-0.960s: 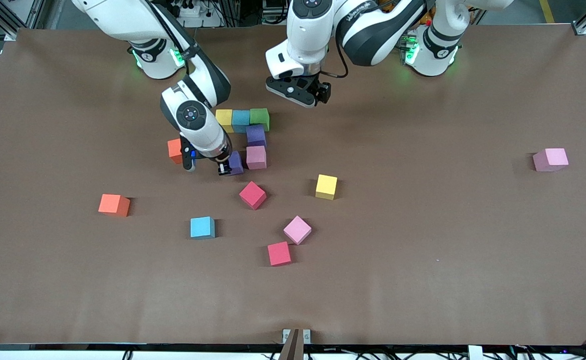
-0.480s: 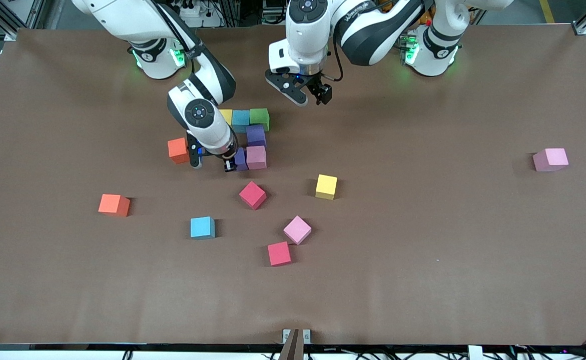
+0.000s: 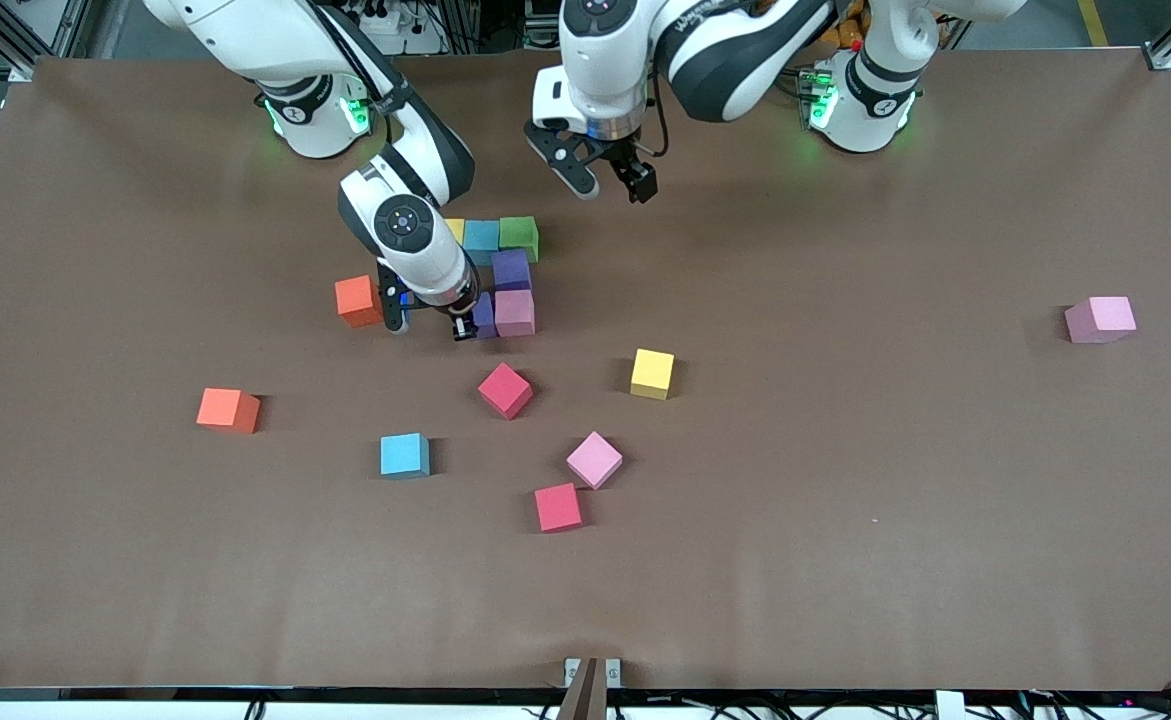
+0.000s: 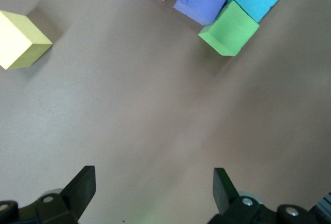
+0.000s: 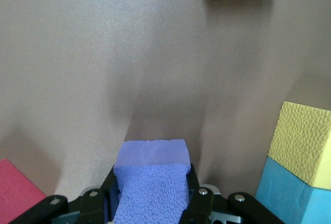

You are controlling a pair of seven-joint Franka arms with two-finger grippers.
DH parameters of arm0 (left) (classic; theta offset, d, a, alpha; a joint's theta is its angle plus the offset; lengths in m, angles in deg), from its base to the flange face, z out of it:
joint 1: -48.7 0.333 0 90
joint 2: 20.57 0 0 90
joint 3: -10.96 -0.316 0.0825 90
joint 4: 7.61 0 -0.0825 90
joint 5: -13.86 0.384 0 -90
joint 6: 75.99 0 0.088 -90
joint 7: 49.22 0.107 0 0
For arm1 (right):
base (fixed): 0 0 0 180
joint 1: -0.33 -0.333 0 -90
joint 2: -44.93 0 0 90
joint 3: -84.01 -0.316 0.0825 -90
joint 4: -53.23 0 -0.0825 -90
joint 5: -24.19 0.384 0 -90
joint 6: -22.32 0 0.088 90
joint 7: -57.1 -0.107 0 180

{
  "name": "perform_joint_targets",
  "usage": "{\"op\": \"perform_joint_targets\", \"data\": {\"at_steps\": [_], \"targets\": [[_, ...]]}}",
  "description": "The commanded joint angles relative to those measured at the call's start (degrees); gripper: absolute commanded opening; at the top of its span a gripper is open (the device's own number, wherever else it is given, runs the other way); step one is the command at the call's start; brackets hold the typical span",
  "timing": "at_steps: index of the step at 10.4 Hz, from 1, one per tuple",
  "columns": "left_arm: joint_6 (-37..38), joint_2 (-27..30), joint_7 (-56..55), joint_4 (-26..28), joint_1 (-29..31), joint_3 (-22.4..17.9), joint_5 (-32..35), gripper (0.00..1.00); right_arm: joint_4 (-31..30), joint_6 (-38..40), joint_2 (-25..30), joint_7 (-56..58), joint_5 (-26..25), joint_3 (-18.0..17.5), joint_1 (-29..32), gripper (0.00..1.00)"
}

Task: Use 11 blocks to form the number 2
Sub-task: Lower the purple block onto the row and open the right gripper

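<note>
The held purple block's lower edge [image 3: 486, 335] lines up with the pink block's base on the tabletop, so my right gripper opens next.
A row of yellow [image 3: 455, 230], blue [image 3: 482, 237] and green [image 3: 519, 236] blocks lies mid-table. A purple block [image 3: 511, 268] and a pink block [image 3: 514, 312] run from the green one toward the front camera. My right gripper [image 3: 465, 322] is shut on a second purple block [image 3: 483, 315] and holds it low against the pink block's side. In the right wrist view that purple block [image 5: 151, 177] fills the gripper [image 5: 151, 182]. My left gripper [image 3: 613, 187] hangs open over bare table beside the green block [image 4: 230, 29], with nothing between its fingers [image 4: 83, 188].
An orange block [image 3: 356, 300] sits close beside my right hand. Loose blocks lie nearer the camera: orange [image 3: 228, 410], blue [image 3: 405, 455], red [image 3: 505, 390], yellow [image 3: 652, 373], pink [image 3: 594, 460], red [image 3: 557, 507]. A pink one [image 3: 1100, 319] lies alone toward the left arm's end.
My right gripper has carried the purple block in against the pink block. My left gripper has drawn back toward the robots' bases, still open.
</note>
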Motion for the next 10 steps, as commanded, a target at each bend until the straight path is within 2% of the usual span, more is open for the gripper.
{"op": "perform_joint_targets", "data": {"at_steps": [1, 5, 6, 7, 10], "targets": [[1.18, 0.7, 1.09, 0.47, -0.33, 1.39, 1.61, 1.0, -0.68, -0.08, 0.36, -1.24, 0.21, -0.38, 0.4, 0.0], [1.18, 0.09, 1.0, 0.47, -1.21, 1.66, 1.7, 1.0, -0.77, -0.08, 0.36, -1.33, 0.21, -0.38, 0.66, 0.0], [1.18, 0.08, 1.0, 0.47, -1.21, 1.66, 1.7, 1.0, -0.77, 0.01, 0.27, -1.33, 0.21, -0.38, 0.75, 0.61], [1.18, 0.08, 1.0, 0.47, -1.3, 1.66, 1.7, 1.0, -0.77, 0.7, 0.36, -1.33, 0.21, -0.38, 0.75, 1.0], [1.18, 0.08, 1.0, 0.47, -1.39, 1.75, 1.7, 1.0, -0.68, 1.15, 0.36, -1.51, 0.21, -0.47, 0.75, 1.0]]}}
